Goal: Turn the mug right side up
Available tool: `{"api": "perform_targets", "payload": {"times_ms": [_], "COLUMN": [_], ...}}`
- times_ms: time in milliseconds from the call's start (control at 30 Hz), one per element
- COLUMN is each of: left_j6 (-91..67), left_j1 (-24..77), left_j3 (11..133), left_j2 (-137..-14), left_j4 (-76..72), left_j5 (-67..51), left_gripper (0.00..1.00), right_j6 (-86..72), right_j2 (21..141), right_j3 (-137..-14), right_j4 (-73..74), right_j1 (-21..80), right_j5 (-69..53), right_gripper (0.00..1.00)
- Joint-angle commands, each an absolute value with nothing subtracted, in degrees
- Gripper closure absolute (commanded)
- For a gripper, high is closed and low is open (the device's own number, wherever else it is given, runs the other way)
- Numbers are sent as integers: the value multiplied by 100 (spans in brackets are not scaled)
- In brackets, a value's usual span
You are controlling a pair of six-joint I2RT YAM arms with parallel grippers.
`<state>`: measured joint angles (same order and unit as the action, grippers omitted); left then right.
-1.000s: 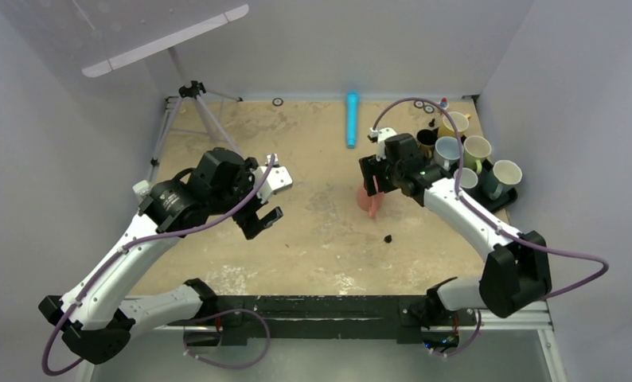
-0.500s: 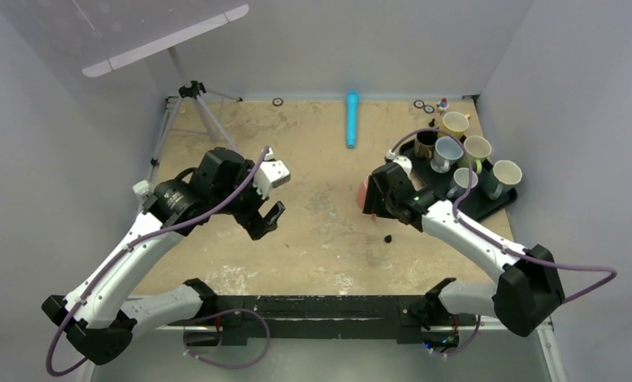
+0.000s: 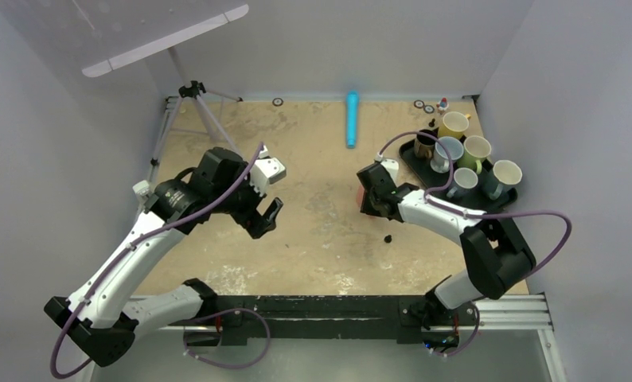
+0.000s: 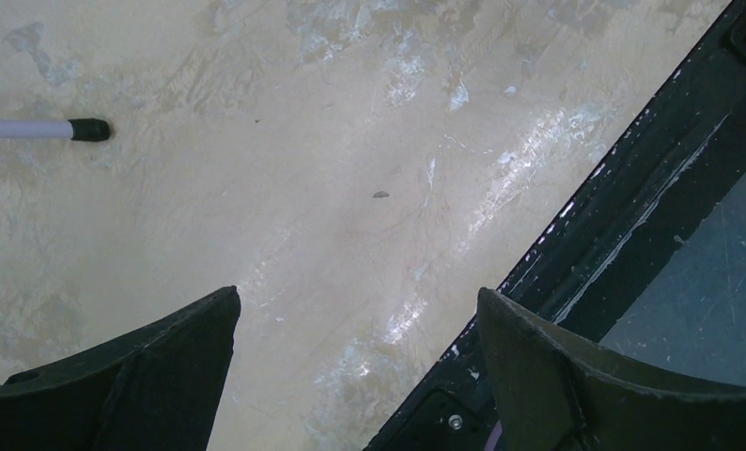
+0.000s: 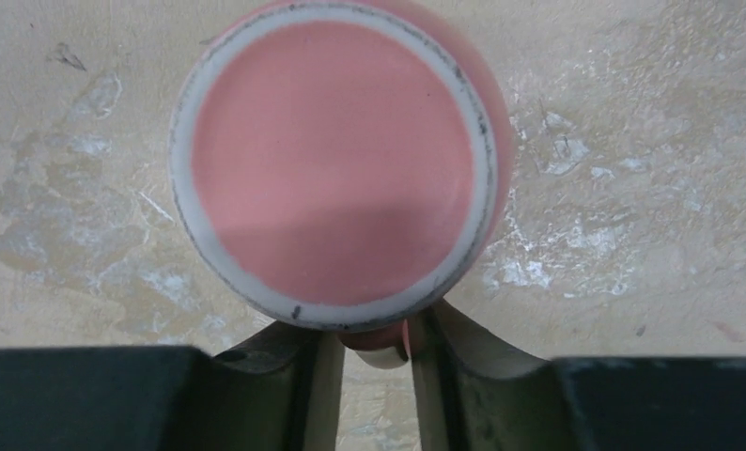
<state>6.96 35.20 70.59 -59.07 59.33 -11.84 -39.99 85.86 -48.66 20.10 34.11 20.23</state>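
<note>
The pink mug's rim [image 3: 360, 197] is opposite the mug's white-ringed base, and my left gripper will grab it there. The mug's base then stays free to set the mug upright.
A pink mug [image 5: 336, 160] stands upside down on the tan table, its flat white-ringed base facing the right wrist camera. Its handle [image 5: 379, 346] sticks out toward the camera and fills the narrow gap between the pale fingers of my right gripper [image 5: 374, 329], which is shut on it. From above, only a sliver of the pink mug [image 3: 361, 194] shows beside my right gripper [image 3: 370, 197]. My left gripper [image 3: 267, 218] hovers over the table's left half, well away from the mug. The left gripper [image 4: 355, 301] is wide open with only bare table between its dark fingers.
A black tray [image 3: 500, 203] at the right back holds several upright mugs. A blue cylinder [image 3: 352, 118] lies at the back centre and a small tripod [image 3: 193, 91] stands back left. A small black bit [image 3: 388, 238] lies near the mug. The table's black front rail [image 4: 632, 188] is below the left gripper.
The right arm swung down and toward the near left over the pink mug, and its jaws closed in on the handle. The left gripper shifted only slightly and stayed open.
</note>
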Motion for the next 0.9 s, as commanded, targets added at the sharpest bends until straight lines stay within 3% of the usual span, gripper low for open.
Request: {"api": "perform_targets", "payload": {"times_ms": [0, 167, 367, 533, 867], "left_j6": [403, 340, -271, -1314, -3615], "left_j1": [3346, 3328, 3255, 3131, 3018], "left_j3": [6898, 6614, 6500, 6420, 6614], "left_j2": [-5799, -5484, -5010, -4656, -5172], "left_j4": [5875, 5946, 5471, 4429, 2287], "left_j5": [-1511, -1591, -1869, -2767, -3921], "left_gripper": [0, 0, 0, 0, 0], "right_j6": [-4117, -4145, -3498, -3734, -4332], "right_j2": [8489, 8111, 7371, 6277, 5664], "right_j3": [-4896, -4564, -4733, -4736, -5091], "right_j4": [1765, 1531, 895, 58, -1555], "right_j1": [3430, 3425, 3428, 3421, 3420], "right_j5": [2263, 2178, 815, -645, -2566], "right_gripper": [77, 99, 100, 100, 100]}}
